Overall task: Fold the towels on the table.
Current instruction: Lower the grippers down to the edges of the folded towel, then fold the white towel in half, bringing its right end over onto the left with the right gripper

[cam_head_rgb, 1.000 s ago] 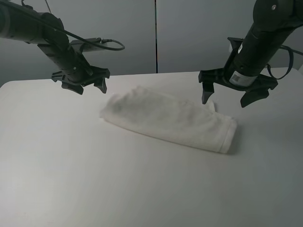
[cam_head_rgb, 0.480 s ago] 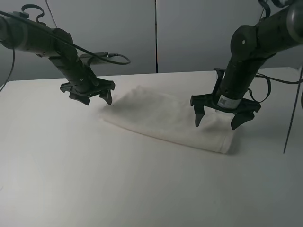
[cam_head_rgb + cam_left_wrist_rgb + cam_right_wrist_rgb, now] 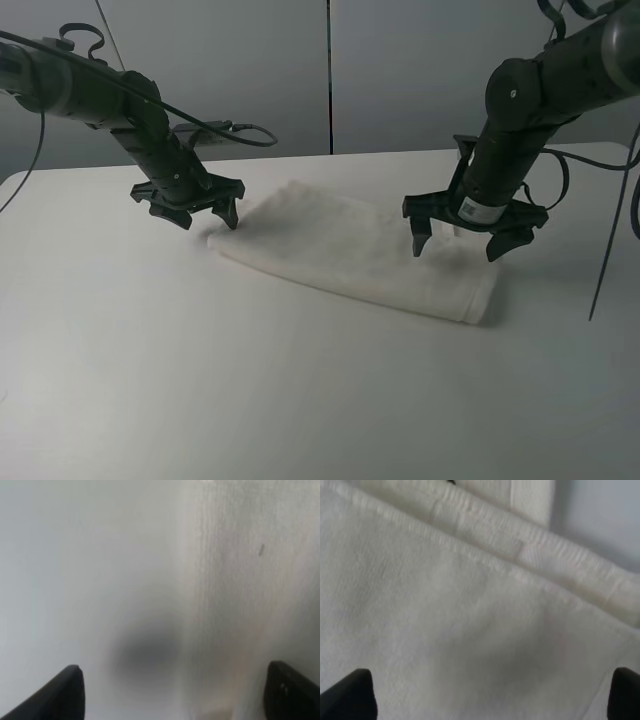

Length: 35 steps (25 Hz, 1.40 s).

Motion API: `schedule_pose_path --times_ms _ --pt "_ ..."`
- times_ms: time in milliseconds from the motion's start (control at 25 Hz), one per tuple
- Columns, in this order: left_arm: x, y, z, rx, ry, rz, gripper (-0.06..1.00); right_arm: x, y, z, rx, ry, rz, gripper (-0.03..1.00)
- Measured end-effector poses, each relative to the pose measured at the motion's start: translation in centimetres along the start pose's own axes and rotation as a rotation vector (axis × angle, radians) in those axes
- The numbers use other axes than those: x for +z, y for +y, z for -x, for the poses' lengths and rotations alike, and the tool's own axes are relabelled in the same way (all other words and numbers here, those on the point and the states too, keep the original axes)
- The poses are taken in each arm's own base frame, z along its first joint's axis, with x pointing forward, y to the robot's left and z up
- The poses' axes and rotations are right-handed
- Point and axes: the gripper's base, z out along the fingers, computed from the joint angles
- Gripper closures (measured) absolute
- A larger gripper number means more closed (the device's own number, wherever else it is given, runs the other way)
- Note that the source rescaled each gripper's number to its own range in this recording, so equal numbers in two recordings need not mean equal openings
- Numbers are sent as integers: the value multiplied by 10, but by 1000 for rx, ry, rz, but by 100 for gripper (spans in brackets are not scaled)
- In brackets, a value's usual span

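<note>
The white towel (image 3: pixel 350 260) needs to be folded over, so my right gripper should grab its banded folded edge (image 3: pixel 465 232) next.
The white terry towel (image 3: pixel 360 255) lies folded in a long strip across the middle of the white table (image 3: pixel 250 390). My left gripper (image 3: pixel 192 213) is open and empty, low over the towel's left end, with one fingertip by the towel's edge. In the left wrist view the towel (image 3: pixel 245 600) fills one side and bare table (image 3: pixel 75 580) the other. My right gripper (image 3: pixel 460 243) is open and empty, just above the towel's right part. The right wrist view shows the towel (image 3: pixel 445 630) close up with its woven band (image 3: pixel 540 555) along the folded edges.
A grey panelled wall (image 3: pixel 400 70) stands behind the table. Black cables (image 3: pixel 240 130) trail from the left arm, and a thin cable (image 3: pixel 612 240) hangs at the right. Bare tabletop spreads in front of the towel.
Both grippers have come down from above the table to just over the towel's two ends. The towel has not moved.
</note>
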Motion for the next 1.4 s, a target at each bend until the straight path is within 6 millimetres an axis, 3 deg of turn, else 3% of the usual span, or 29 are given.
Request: schedule_pose_path --times_ms 480,920,1400 --pt "14 3 -8 11 73 19 1 12 0 5 -14 -32 -8 -3" --pt "13 3 -7 11 76 19 1 31 -1 5 -6 -14 -23 -3" --pt "13 3 -7 12 78 20 2 34 0 7 0 -7 -20 -3"
